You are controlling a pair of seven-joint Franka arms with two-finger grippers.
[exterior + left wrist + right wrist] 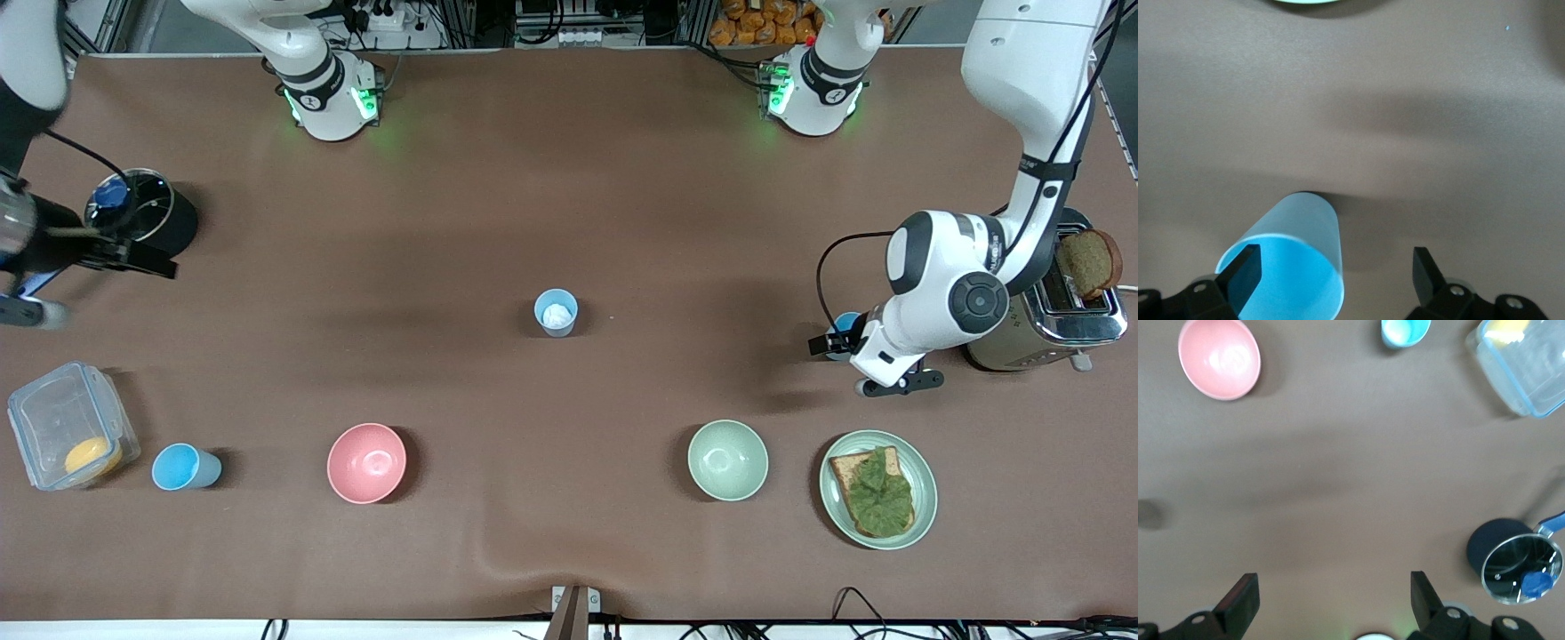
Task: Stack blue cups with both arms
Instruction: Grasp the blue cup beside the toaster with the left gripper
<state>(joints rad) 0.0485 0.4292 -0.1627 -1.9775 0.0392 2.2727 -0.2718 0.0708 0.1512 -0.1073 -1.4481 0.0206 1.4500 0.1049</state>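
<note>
This blue cup needs to be stacked into the paler cup in the middle of the table (556, 313), so my left gripper should grab it by its rim (847, 316) next.
A paler blue cup (556, 313) with a whitish inside stands upright mid-table. Toward the right arm's end, nearer the front camera, stands a brighter sky-blue cup (182, 467) (1405, 330). A third blue cup (845, 327) (1295, 263) stands toward the left arm's end, mostly hidden by the left hand. My left gripper (836, 342) (1335, 259) is open at this cup; one finger (1245, 273) is inside its mouth, the other (1425, 273) outside. My right gripper (124, 255) (1331, 583) hangs open over bare table beside the black pot, holding nothing.
A pink bowl (366, 462) and a pale-green bowl (727, 460) sit near the front. A plate (836, 498) with lettuce toast and a toaster (1058, 320) stand at the left arm's end. A lidded black pot (142, 213) and a clear container (67, 427) stand at the right arm's end.
</note>
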